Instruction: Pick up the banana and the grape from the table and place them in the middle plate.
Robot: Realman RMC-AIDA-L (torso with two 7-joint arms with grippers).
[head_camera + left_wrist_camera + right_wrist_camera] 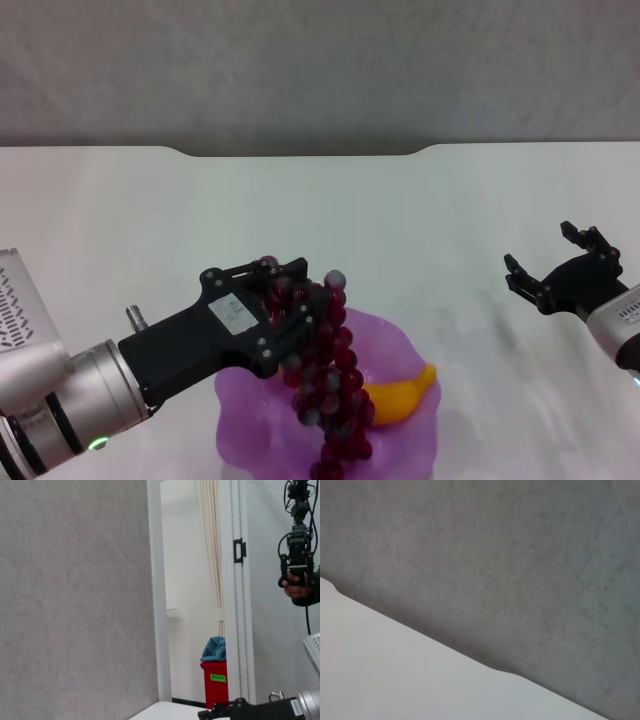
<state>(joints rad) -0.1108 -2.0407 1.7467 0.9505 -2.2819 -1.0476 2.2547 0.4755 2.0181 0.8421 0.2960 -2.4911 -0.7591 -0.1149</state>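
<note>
I can open my left gripper now, because the grape bunch's lower end reaches into the purple plate and the grape bunch would lie there.
In the head view my left gripper is shut on the top of the grape bunch, dark red-purple, which hangs down over the purple middle plate at the table's front centre. The bunch's lower end reaches into the plate. The yellow-orange banana lies in the plate on its right side, partly hidden behind the grapes. My right gripper is open and empty above the white table at the right. The wrist views show no task objects.
The table's far edge has a notch against a grey wall. The left wrist view looks off into the room: a red bin, a doorway, and my right arm's gripper at the lower edge.
</note>
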